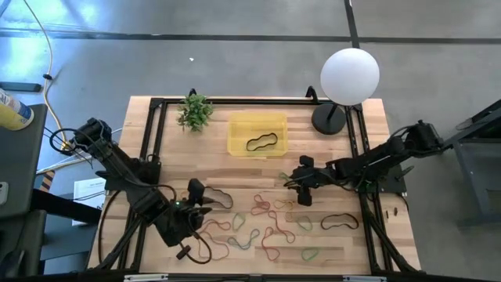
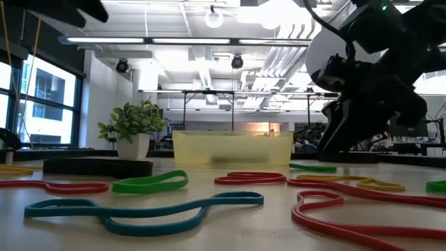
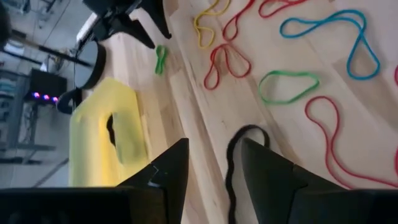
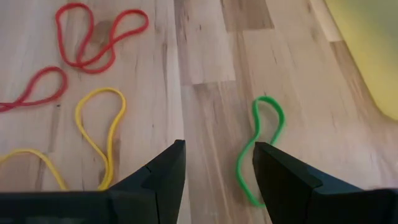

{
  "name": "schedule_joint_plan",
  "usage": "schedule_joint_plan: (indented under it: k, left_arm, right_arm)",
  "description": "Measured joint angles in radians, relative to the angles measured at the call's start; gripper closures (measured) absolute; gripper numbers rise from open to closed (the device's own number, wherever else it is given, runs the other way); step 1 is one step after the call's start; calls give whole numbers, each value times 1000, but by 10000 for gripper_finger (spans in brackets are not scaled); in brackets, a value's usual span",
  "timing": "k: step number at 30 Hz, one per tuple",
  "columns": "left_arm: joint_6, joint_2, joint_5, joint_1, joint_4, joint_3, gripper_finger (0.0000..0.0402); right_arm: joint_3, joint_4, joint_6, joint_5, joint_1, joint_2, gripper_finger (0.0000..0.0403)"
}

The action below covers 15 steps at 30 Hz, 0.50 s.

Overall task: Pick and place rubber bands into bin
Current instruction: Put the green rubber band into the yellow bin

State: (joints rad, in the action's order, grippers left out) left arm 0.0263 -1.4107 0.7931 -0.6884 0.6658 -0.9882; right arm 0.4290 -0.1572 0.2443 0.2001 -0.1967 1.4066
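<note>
My right gripper should next grab the small green rubber band by a part of its loop (image 4: 277, 129), then it should go into the yellow bin.
Many rubber bands (image 1: 266, 223) in red, green, yellow, blue and black lie flat on the wooden table's near half. The yellow bin (image 1: 239, 125) stands toward the far edge and has one black band (image 1: 262, 142) lying inside. My left gripper (image 3: 214, 168) is open at the left of the spread, its fingers raised well above a black band (image 3: 230, 168). My right gripper (image 4: 217, 168) is open just near the bin. A small green band (image 4: 261, 143) lies between its fingers, close to one of them.
A small potted plant (image 1: 195, 111) stands left of the bin, and a lamp with a white globe (image 1: 350, 74) and a black base (image 1: 329, 119) stands to its right. Black frame rails (image 1: 153, 141) run along the table's edges. Bare wood lies between the bin and the bands.
</note>
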Motion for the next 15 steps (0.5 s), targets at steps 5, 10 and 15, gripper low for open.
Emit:
schedule_joint_plan:
  k: [5, 10, 15]
  left_arm:
    - [34, 0, 4, -14, 3, 2, 268]
    - [34, 0, 5, -12, 13, 2, 275]
    - [34, 0, 17, -12, 24, 2, 280]
  right_arm:
    - [0, -2, 21, 0, 0, 13, 226]
    - [0, -1, 24, 5, 8, 13, 226]
    - [0, 10, 61, -61, 70, 13, 226]
